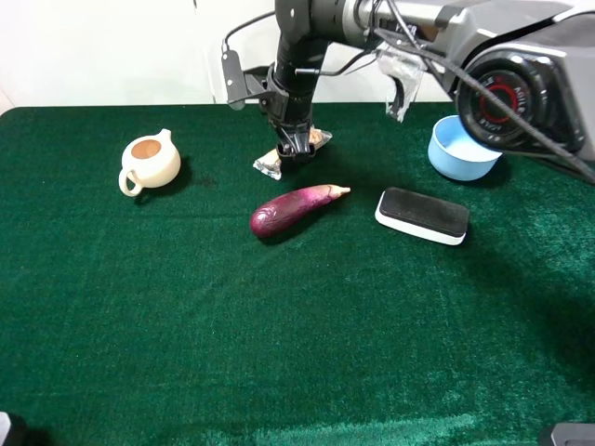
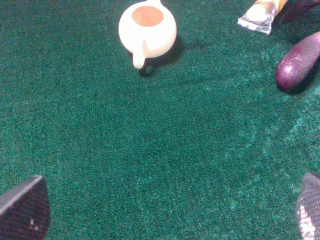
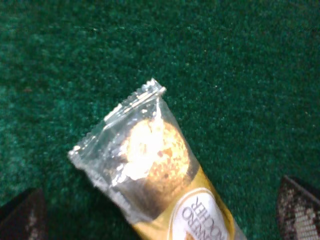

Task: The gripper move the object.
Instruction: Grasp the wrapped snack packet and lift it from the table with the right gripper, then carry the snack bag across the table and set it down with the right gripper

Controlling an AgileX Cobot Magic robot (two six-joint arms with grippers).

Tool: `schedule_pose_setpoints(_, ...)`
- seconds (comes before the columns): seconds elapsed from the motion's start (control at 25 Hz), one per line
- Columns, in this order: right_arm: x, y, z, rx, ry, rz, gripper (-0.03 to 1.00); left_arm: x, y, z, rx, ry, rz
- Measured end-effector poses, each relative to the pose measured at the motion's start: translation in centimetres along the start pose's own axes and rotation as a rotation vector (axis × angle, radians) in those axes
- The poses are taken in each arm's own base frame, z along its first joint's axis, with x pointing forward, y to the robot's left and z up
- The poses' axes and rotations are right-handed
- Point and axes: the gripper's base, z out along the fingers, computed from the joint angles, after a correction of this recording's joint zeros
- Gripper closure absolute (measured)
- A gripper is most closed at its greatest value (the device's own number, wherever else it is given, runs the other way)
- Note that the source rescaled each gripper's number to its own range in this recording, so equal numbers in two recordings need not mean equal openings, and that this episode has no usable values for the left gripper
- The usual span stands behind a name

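Observation:
The snack packet is to be moved across the cloth point(image 3: 240, 75), so the right gripper next needs to grab it by its yellow labelled middle point(image 3: 192, 215).
The object, a snack packet point(image 1: 270, 165) in clear crinkly plastic with yellow and brown contents, lies on the green cloth at the back middle, just behind the eggplant. My right gripper point(image 1: 296, 149) has reached across and hangs right over the packet's middle. In the right wrist view the packet point(image 3: 150, 165) lies between the two black fingertips, which stand wide apart and do not touch it; the right gripper point(image 3: 160, 215) is open. My left gripper point(image 2: 167, 210) is open and empty high over bare cloth. The packet's end also shows in the left wrist view point(image 2: 260, 15).
A purple eggplant point(image 1: 293, 209) lies just in front of the packet. A cream teapot point(image 1: 149, 163) stands at the left. A black-and-white board eraser point(image 1: 422, 215) lies right of the eggplant, and a blue bowl point(image 1: 460, 149) stands behind it.

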Motion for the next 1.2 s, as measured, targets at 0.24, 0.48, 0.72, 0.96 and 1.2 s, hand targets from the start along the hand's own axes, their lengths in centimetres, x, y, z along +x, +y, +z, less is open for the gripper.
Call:
schedule_pose_setpoints(0.24,0.2,0.4,1.8,-0.027,0.009,0.000,-0.03,0.0,0.0,0.0,0.000,0.000,0.000)
schedule_pose_setpoints(0.48,0.3,0.7,2.7,-0.047,0.004,0.009,-0.03,0.0,0.0,0.0,0.000,0.000,0.000)
schedule_pose_setpoints(0.72,0.3,0.7,2.7,-0.050,0.004,0.009,0.26,0.0,0.0,0.0,0.000,0.000,0.000)
schedule_pose_setpoints(0.96,0.2,0.7,2.6,-0.053,-0.004,0.015,0.96,0.0,0.0,0.0,0.000,0.000,0.000)
schedule_pose_setpoints(1.2,0.2,0.7,2.6,-0.051,-0.005,0.015,0.96,0.0,0.0,0.0,0.000,0.000,0.000)
